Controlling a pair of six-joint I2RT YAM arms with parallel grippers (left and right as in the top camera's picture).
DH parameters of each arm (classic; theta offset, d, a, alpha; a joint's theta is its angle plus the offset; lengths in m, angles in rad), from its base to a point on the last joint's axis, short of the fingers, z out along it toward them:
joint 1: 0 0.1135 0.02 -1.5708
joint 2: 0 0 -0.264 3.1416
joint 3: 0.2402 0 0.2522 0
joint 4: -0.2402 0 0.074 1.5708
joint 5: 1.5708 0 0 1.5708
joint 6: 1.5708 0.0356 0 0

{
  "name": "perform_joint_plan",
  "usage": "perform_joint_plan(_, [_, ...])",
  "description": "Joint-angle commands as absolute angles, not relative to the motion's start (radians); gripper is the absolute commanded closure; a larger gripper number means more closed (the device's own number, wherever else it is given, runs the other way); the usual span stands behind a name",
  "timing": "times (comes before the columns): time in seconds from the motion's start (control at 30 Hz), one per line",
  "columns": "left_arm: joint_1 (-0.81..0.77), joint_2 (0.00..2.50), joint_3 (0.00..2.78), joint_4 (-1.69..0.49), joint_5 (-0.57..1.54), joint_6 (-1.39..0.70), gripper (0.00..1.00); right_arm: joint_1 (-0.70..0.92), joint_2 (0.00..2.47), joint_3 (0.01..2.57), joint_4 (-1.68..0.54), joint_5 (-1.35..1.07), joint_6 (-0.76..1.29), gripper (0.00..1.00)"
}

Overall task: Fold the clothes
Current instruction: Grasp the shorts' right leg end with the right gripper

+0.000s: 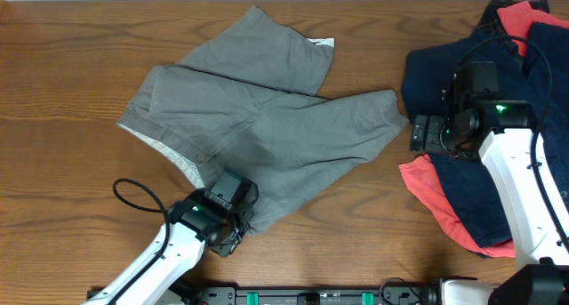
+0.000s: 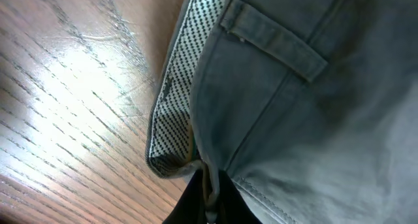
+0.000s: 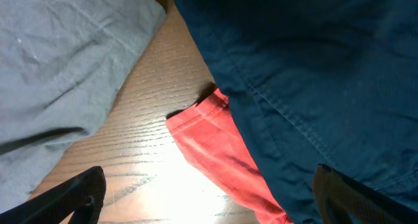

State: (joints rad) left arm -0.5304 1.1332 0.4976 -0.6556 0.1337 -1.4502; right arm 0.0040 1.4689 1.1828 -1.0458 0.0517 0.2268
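Note:
The leg should be folded over the other one, so the right gripper next needs to grab the grey trouser leg's end (image 1: 396, 120) (image 3: 149, 16), opposite the held waistband.
The grey trousers (image 1: 258, 118) lie spread and partly folded across the middle of the table, one leg reaching right. My left gripper (image 1: 233, 218) is at their near edge and is shut on the waistband; the left wrist view shows the fingers (image 2: 210, 196) pinching the grey cloth (image 2: 307, 113) beside its patterned inner band (image 2: 176, 106). My right gripper (image 1: 420, 132) hovers open over the gap between the trouser leg and the pile of other garments. Its fingers (image 3: 209, 194) are spread wide with nothing between them, above the wood and the edge of a red garment (image 3: 215, 145).
A navy garment (image 1: 462, 100) lies heaped on the right side with red cloth (image 1: 427, 185) under its near edge and more red at the far right corner (image 1: 524, 20). A black cable (image 1: 133, 198) loops beside the left arm. Bare wood shows at left.

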Motion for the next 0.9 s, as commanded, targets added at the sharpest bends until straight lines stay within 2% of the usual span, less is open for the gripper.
perform_joint_plan(0.0, [-0.481,1.094,0.499,-0.678,0.112,-1.401,0.94,-0.003,1.474,1.195,-1.056,0.047,0.22,0.01])
perform_joint_plan(0.37, [-0.289,0.894,0.647,-1.0,0.075,-1.086,0.94,0.043,1.493,1.09,-1.036,-0.211,0.242,0.01])
perform_joint_plan(0.87, [-0.264,0.809,0.656,-1.155,0.062,-1.05,0.94,0.179,1.51,0.73,-0.55,-0.243,0.457,0.1])
